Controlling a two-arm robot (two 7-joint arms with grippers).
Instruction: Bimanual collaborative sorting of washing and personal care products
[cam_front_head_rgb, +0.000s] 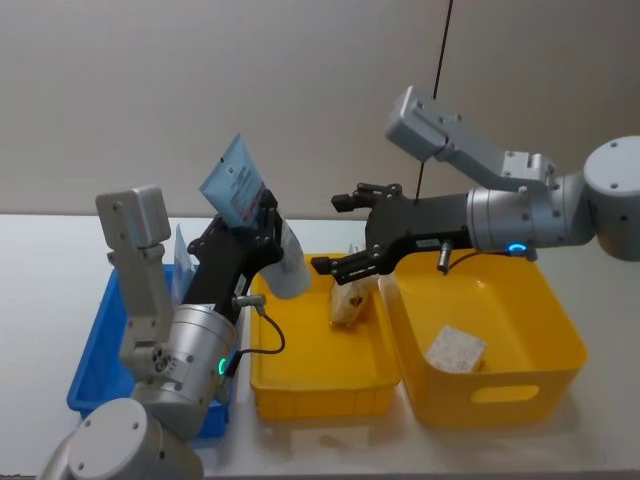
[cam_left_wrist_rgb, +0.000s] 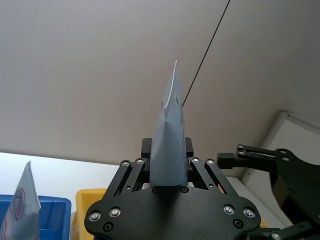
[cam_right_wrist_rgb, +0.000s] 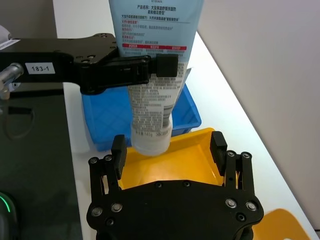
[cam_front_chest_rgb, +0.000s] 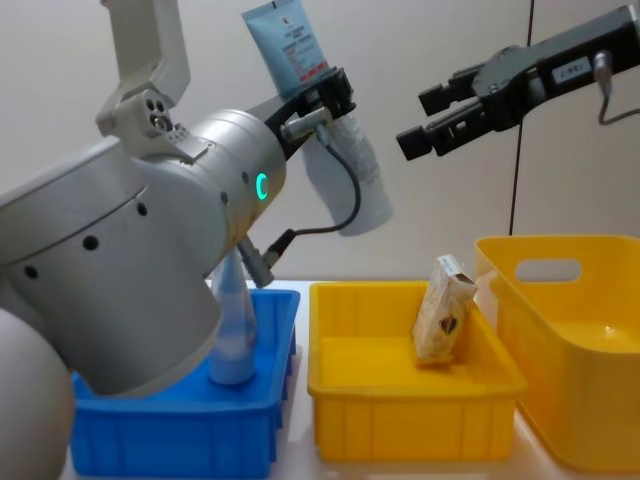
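Observation:
My right gripper is to grab the pale blue squeeze tube (cam_front_head_rgb: 238, 185) by its white end with the cap (cam_front_head_rgb: 290, 268) next. It then takes over the tube for sorting.
My left gripper (cam_front_head_rgb: 258, 225) is shut on a pale blue squeeze tube (cam_front_head_rgb: 238, 185) with a printed label. It holds the tube high and tilted, white cap end down, over the gap between the blue and yellow bins. The left wrist view shows the tube (cam_left_wrist_rgb: 169, 145) edge-on between the fingers. My right gripper (cam_front_head_rgb: 332, 234) is open and holds nothing; it hangs just right of the cap end, apart from it. A cream carton (cam_front_chest_rgb: 443, 310) leans in the middle yellow bin. In the right yellow bin lies a small grey-white carton (cam_front_head_rgb: 456, 349). A pale bluish bottle (cam_front_chest_rgb: 232, 330) stands in the blue bin.
Three bins sit side by side on the white table: the blue bin (cam_front_head_rgb: 95, 370) at the left, the shallow yellow bin (cam_front_head_rgb: 320, 385) in the middle and the deeper yellow bin (cam_front_head_rgb: 520, 390) at the right. A plain wall runs close behind, with a thin black cable (cam_front_head_rgb: 440, 50) hanging down.

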